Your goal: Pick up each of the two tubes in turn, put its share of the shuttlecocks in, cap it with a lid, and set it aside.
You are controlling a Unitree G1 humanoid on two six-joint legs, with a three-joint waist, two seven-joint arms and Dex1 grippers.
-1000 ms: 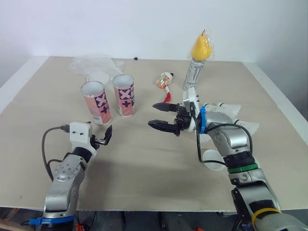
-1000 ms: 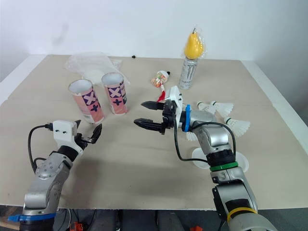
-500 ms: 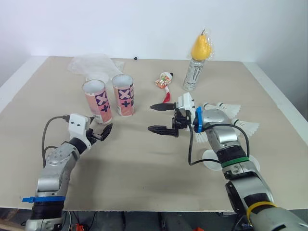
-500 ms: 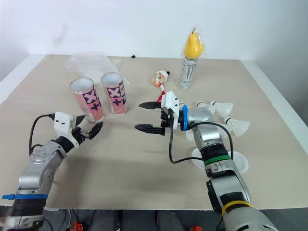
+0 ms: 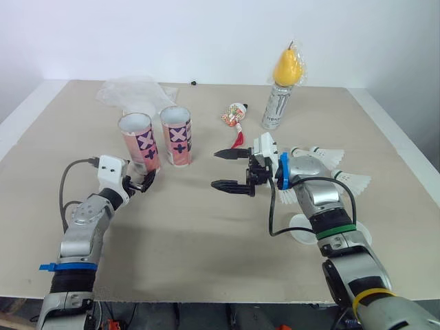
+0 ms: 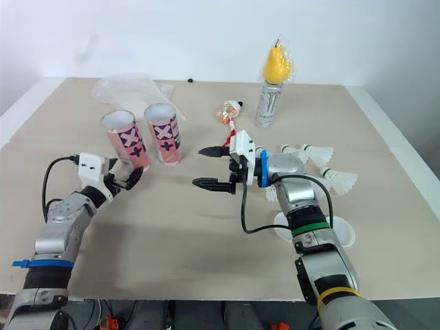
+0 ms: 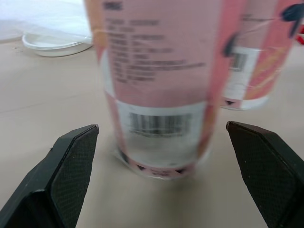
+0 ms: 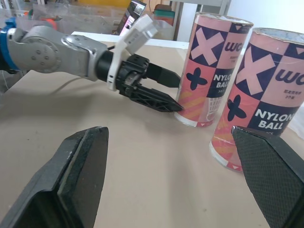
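Observation:
The pink patterned tube's opening (image 5: 135, 123) should stay free to take the shuttlecocks, so my left gripper should grab the tube by its barcoded base end (image 5: 146, 163).
Two pink patterned tubes stand upright and open-topped at the left, the left tube (image 5: 140, 143) beside the right tube (image 5: 177, 135). My left gripper (image 5: 139, 181) is open, low at the left tube's base (image 7: 159, 152), one finger (image 7: 71, 161) to each side of it and not closed on it. Over mid-table my right gripper (image 5: 216, 169) hangs open and empty, pointing at the tubes. White shuttlecocks (image 5: 323, 155) lie behind my right arm, another (image 5: 355, 181) farther right. White lids (image 5: 303, 228) lie by my right forearm.
A crumpled clear plastic bag (image 5: 135, 92) lies behind the tubes with a white lid (image 7: 53, 45) at its edge. A can (image 5: 276, 108) topped by a yellow pear toy (image 5: 288, 67) stands at the back. A small tasselled ornament (image 5: 236, 115) lies near it.
My left gripper has moved forward along the table up to the base of the left tube. The right gripper drew back slightly and now holds still, open.

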